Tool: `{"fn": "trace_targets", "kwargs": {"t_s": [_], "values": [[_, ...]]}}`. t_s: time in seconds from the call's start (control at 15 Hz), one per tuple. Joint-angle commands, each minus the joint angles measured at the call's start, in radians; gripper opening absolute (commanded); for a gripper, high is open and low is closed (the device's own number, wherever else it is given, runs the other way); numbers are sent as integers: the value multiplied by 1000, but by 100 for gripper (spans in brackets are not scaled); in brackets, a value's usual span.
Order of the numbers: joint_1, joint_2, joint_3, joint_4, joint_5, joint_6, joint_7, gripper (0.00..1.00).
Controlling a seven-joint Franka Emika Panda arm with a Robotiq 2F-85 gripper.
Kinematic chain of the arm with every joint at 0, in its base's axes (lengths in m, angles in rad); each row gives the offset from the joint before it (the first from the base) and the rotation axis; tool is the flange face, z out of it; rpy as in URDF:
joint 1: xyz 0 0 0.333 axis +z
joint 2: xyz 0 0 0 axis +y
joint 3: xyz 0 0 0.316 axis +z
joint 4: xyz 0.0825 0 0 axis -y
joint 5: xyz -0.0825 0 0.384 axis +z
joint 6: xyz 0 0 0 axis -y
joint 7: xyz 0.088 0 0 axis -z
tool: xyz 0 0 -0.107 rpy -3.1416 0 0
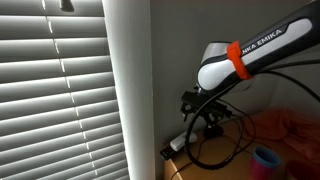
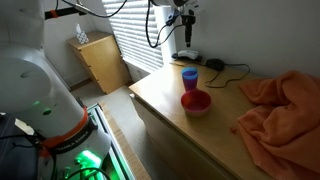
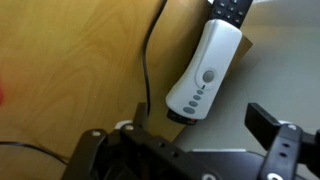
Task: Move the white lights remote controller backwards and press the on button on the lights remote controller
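I should lower my gripper before I close it on the white remote. An exterior view shows a gap between my fingers and the remote below them.
In the wrist view the white lights remote controller [image 3: 207, 70] lies slanted on top of the slim black remote, buttons up. Past its far end shows the slim black remote [image 3: 232, 8]. The slim black remote also shows under its near end. My gripper [image 3: 200, 122] is open and empty, hovering above the remote's near end, one finger on each side. In both exterior views the gripper [image 1: 205, 110] [image 2: 187, 28] hangs over the table's far corner by the wall. The white remote [image 1: 178, 143] [image 2: 188, 54] shows below it as a small pale bar.
A black cable [image 3: 150, 50] runs beside the remote to a small black lump [image 2: 215, 65]. A blue cup [image 2: 189, 76], a red bowl [image 2: 196, 101] and an orange cloth [image 2: 280, 105] sit on the table. Window blinds [image 1: 55, 90] and a wall stand close by.
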Motion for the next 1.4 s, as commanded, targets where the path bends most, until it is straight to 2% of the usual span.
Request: {"fn": "trace_targets", "kwargs": {"t_s": [0.0, 0.47, 0.87, 1.0, 1.07, 1.33], "values": [[33, 64, -19, 26, 59, 51, 20, 100], [63, 140, -39, 67, 103, 122, 92, 100], [78, 196, -49, 107, 104, 126, 143, 100], [89, 209, -60, 117, 91, 144, 155, 91], [89, 215, -59, 122, 90, 148, 153, 76], [87, 231, -58, 140, 105, 127, 155, 45]]}}
